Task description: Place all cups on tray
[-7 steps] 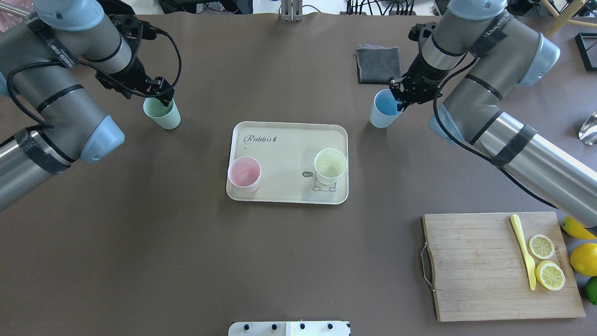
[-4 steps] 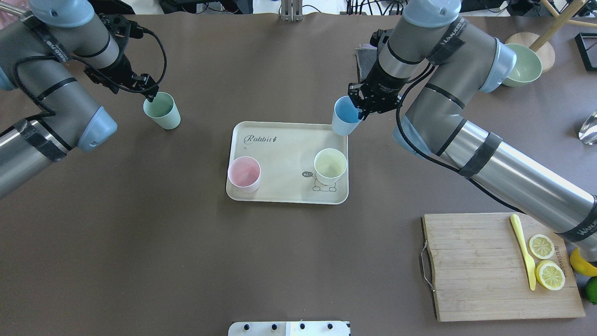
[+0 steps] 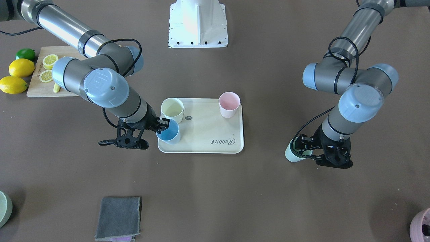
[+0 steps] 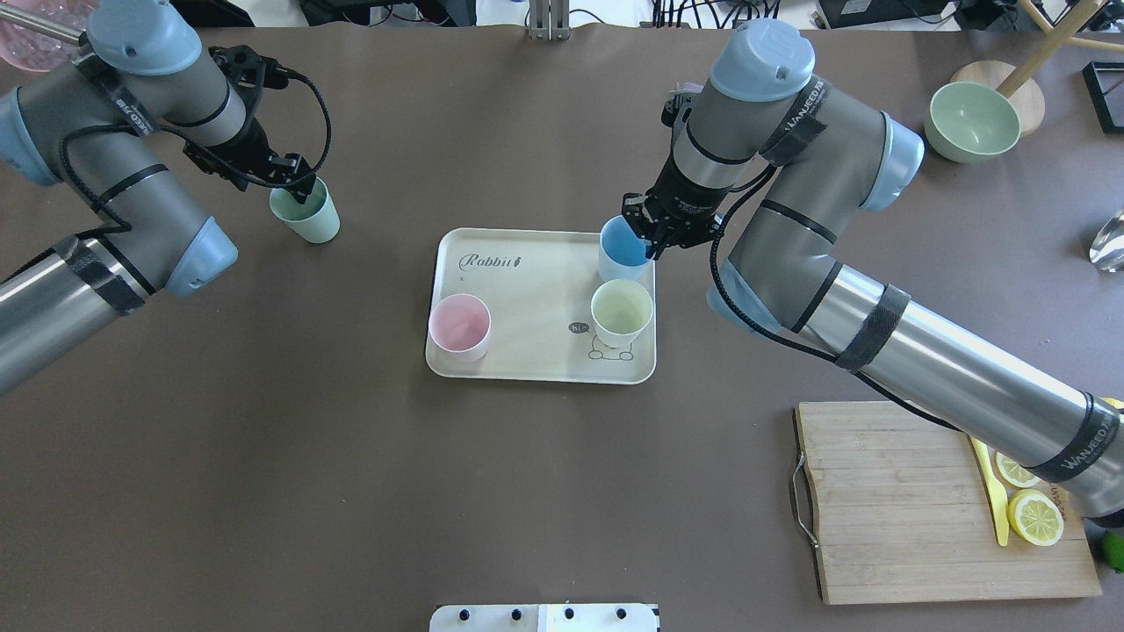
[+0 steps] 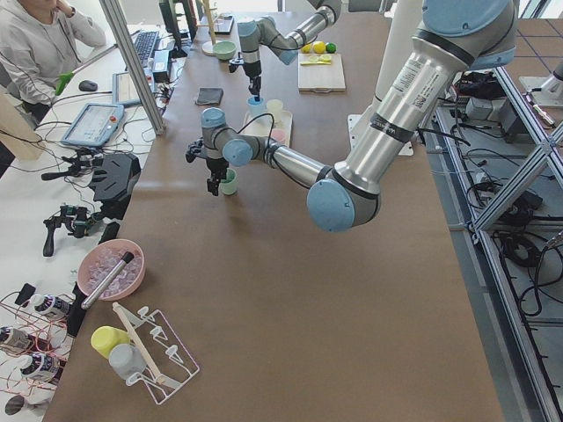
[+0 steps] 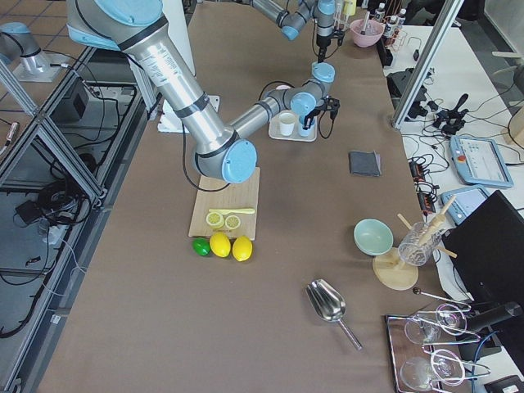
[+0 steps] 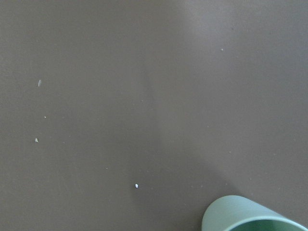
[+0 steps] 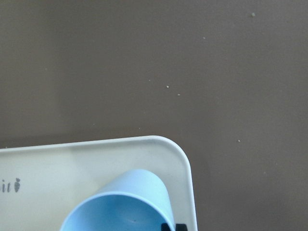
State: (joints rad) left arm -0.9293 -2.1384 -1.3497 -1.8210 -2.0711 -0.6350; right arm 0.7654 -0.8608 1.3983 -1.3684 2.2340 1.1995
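Observation:
The left gripper grabs the mint green cup by its rim (image 3: 309, 153) next, to set it on the cream tray (image 3: 207, 129).
The cream tray (image 4: 527, 290) lies mid-table, also in the front view (image 3: 208, 129). The pink cup (image 4: 459, 325) and the pale yellow cup (image 4: 622, 312) stand on it. My right gripper (image 4: 652, 239) is shut on the rim of the light blue cup (image 4: 620, 248), held tilted over the tray's far right corner next to the yellow cup; the right wrist view shows this cup (image 8: 120, 204) over the tray corner (image 8: 185, 159). The mint green cup (image 4: 306, 212) stands on the table left of the tray. My left gripper (image 4: 297, 183) is open at its rim (image 3: 293, 151).
A wooden cutting board (image 4: 904, 509) with lemon slices and a yellow knife lies at the near right. A pale green bowl (image 4: 969, 121) and a metal scoop (image 4: 1108, 239) are at the far right. A grey cloth (image 3: 118, 216) lies beyond the tray.
My right arm carried the blue cup leftward from the table onto the tray's far right corner. My left gripper moved down to the mint cup's rim; that cup stayed put.

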